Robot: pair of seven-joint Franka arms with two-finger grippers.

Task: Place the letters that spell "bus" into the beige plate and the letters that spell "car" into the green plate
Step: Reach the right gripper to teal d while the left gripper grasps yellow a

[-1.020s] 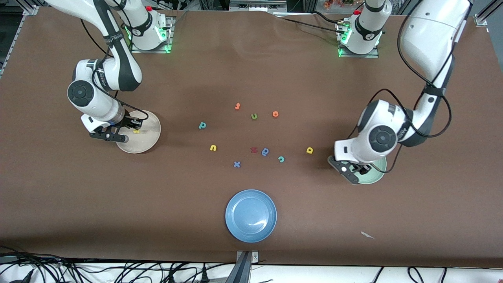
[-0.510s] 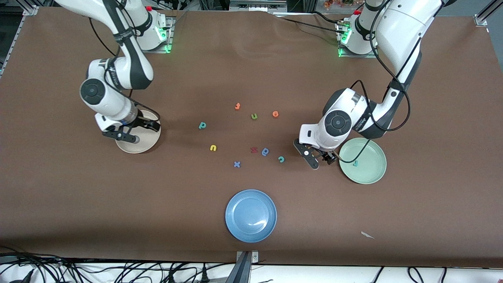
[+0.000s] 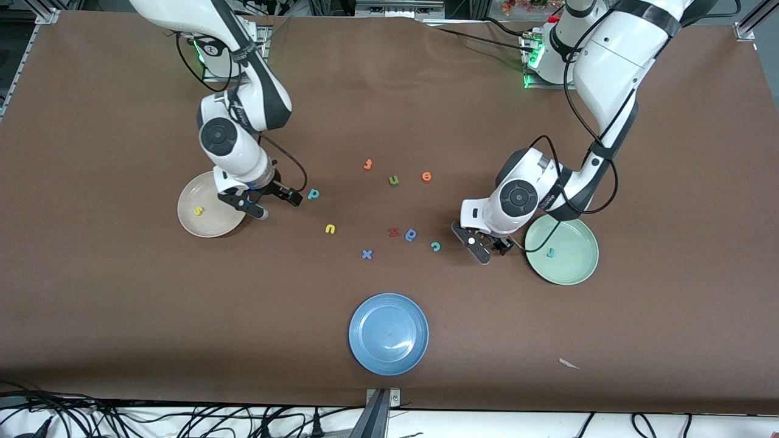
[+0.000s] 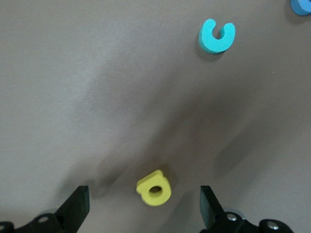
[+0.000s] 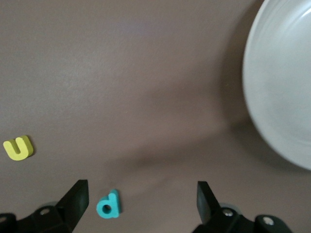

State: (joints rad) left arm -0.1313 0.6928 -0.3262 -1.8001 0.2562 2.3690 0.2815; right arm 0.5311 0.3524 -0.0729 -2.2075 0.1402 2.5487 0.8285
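I will next pinch the yellow a by the outer edges around its hole (image 4: 153,187) with my left gripper, to spell "car" in the green plate.
The beige plate (image 3: 210,220) holds the yellow s (image 3: 198,211). My right gripper (image 3: 274,204) hangs open just beside that plate, close to the teal d (image 3: 313,194), which lies near one fingertip (image 5: 109,205) and off the gap's middle (image 5: 141,204). The yellow u (image 3: 330,229) (image 5: 18,147) lies nearer the front camera. The green plate (image 3: 572,274) holds the teal r (image 3: 551,252). My left gripper (image 3: 490,246) is open beside it, low over the yellow a (image 4: 154,188), which sits between its fingers (image 4: 144,208) and is hidden in the front view. The teal c (image 3: 436,246) (image 4: 217,36) lies close by.
A blue round-bowled letter (image 3: 411,234), red z (image 3: 393,232) and blue x (image 3: 366,254) lie mid-table. An orange t (image 3: 367,164), olive u (image 3: 394,179) and orange e (image 3: 426,176) lie farther back. A blue plate (image 3: 388,359) sits near the front edge, a paper scrap (image 3: 569,364) toward the left arm's end.
The right gripper opened, left the s in the beige plate and swung toward the teal d. The left gripper moved off the green plate to over the yellow a.
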